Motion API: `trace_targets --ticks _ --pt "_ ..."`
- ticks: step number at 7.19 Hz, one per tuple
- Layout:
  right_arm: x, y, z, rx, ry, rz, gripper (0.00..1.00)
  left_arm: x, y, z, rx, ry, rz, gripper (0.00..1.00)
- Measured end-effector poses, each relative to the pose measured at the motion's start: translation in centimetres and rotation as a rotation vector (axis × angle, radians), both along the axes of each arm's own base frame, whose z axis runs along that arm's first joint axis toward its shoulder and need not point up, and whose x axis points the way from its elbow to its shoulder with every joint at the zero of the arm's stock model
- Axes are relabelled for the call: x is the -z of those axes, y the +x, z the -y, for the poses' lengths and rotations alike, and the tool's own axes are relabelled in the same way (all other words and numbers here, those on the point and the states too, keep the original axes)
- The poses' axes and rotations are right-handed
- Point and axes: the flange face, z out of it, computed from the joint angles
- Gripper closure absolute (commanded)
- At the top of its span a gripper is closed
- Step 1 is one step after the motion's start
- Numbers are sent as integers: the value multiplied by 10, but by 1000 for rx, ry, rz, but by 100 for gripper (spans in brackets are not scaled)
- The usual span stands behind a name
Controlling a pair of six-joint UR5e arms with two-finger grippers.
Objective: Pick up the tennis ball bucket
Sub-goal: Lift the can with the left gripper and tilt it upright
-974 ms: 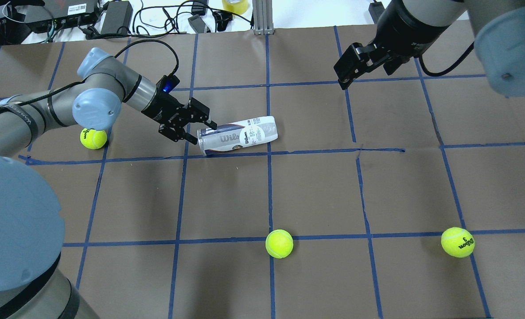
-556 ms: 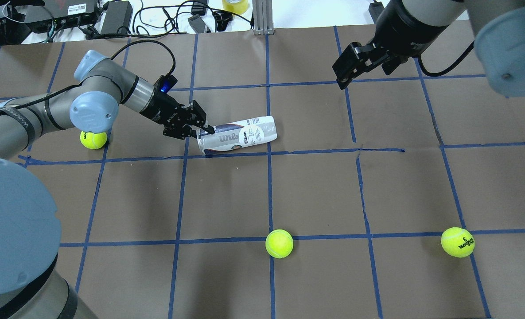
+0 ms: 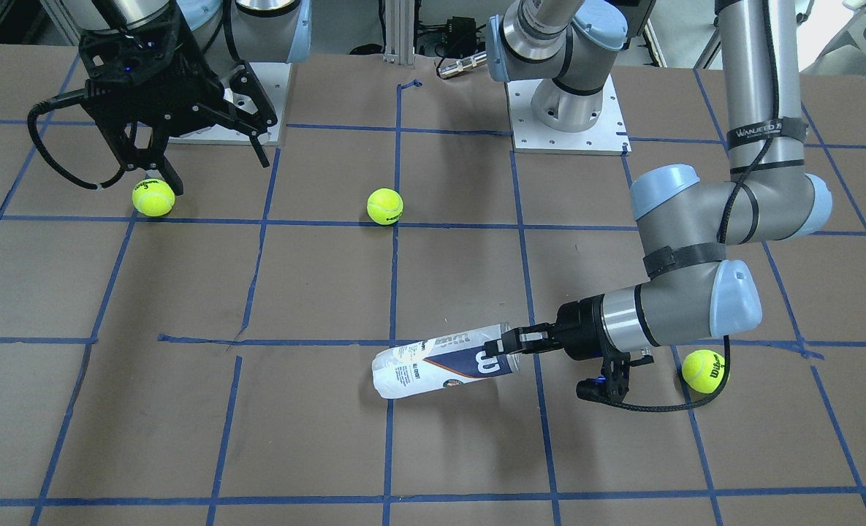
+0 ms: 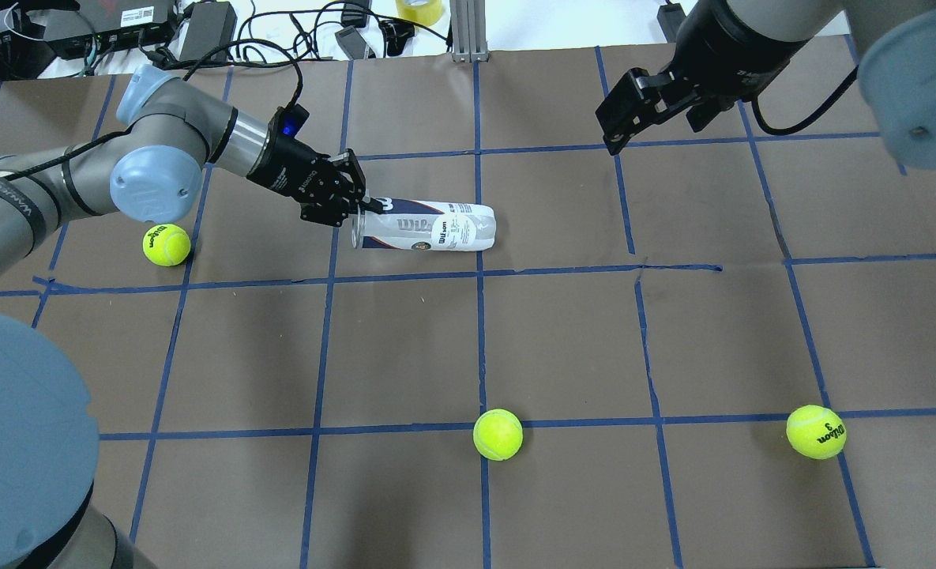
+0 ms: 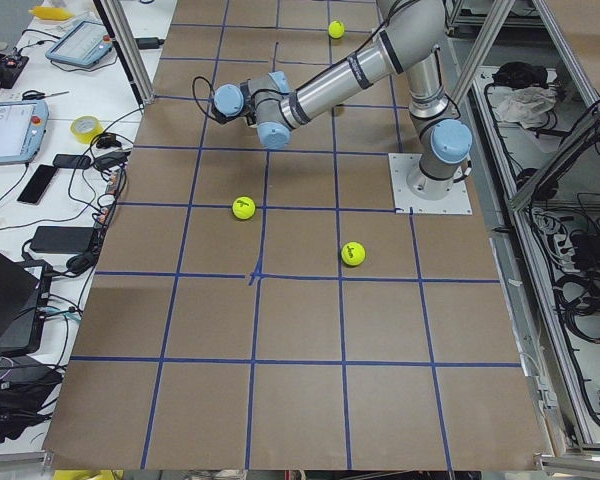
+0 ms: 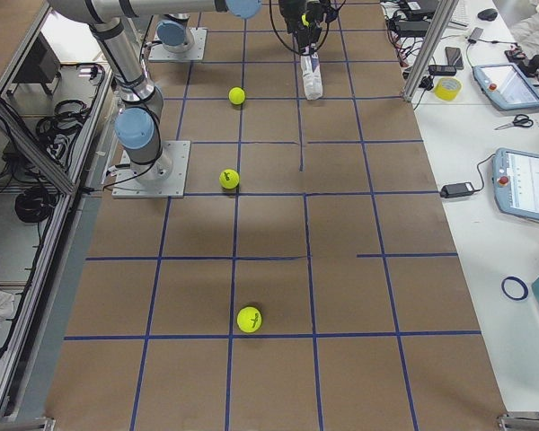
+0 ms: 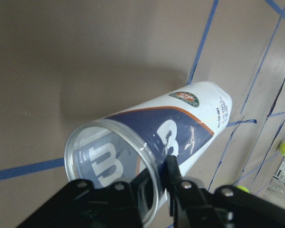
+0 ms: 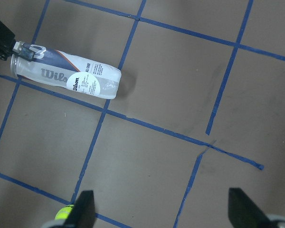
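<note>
My left gripper should stay closed on the tennis ball bucket and move up about 10 cm until the bucket is upright before letting go, because the bucket's white base (image 3: pixel 382 377) (image 7: pixel 224 97) is facing sideways along the brown table.
The tennis ball bucket (image 4: pixel 428 229) is a clear tube with a white and dark blue label. It lies on its side on the brown table, open silvery rim toward my left arm. It also shows in the front view (image 3: pixel 433 365) and the right wrist view (image 8: pixel 71 78). My left gripper (image 4: pixel 361 207) is shut on the rim: in the left wrist view (image 7: pixel 152 183) one finger is inside the tube (image 7: pixel 180 123), one outside. The open end looks slightly raised. My right gripper (image 4: pixel 622 118) is open and empty, high above the far side.
Five yellow-green tennis balls lie on the table, among them one near my left elbow (image 4: pixel 167 244), one at the front middle (image 4: pixel 498 434) and one at the front right (image 4: pixel 816 431). Cables and electronics (image 4: pixel 199 32) lie beyond the far table edge.
My left gripper moved onto the tube's open end and closed on the rim. The open end swung toward the far side, so the tube now lies nearly level across the view.
</note>
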Motion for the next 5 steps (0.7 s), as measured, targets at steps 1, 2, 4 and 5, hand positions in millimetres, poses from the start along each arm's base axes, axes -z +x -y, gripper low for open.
trace_targets --ticks 1,2,4,5 --pt "-3 -5 -5 18 6 -39 0 -24 -8 1 -30 -5 1 100" --pt "-4 -11 -13 34 31 -94 0 -56 -17 5 -66 -13 11 100" --pt "3 -16 -22 58 97 -140 0 -120 -56 16 -101 -49 156 100" --pt "9 -16 -25 60 127 -146 0 -137 -82 18 -79 -90 289 100"
